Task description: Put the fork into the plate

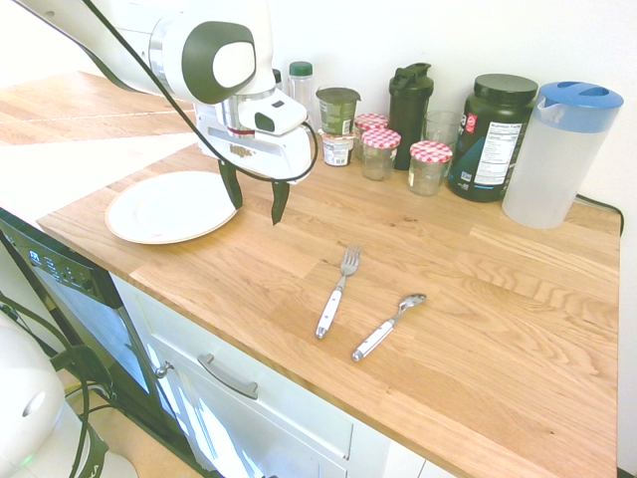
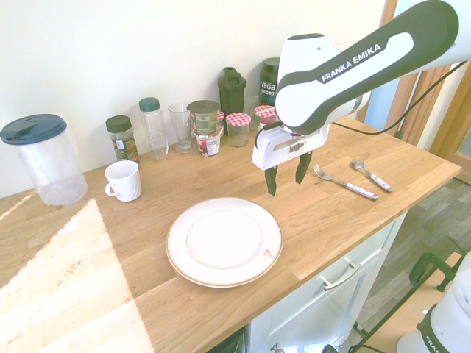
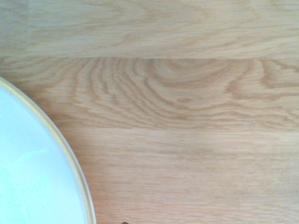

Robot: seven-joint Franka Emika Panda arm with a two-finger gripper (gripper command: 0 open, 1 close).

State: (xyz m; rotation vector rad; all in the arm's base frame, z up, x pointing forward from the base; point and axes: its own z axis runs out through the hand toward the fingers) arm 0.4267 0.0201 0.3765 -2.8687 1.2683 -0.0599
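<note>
The fork's teeth are pointed and are at its far end, so my gripper should next pick up the fork by its white handle.
The fork, silver tines and white handle, lies flat on the wooden counter beside a white-handled spoon. The round cream plate rests bare near the counter's front edge. My gripper hangs open and holds nothing, above bare wood just past the plate's rim, between the plate and the fork. The wrist view shows only wood grain and the plate's edge.
Along the back wall stand checked-lid jars, a dark shaker bottle, a dark tub, a blue-lidded pitcher, a white mug and a glass. The counter's front edge drops to drawers.
</note>
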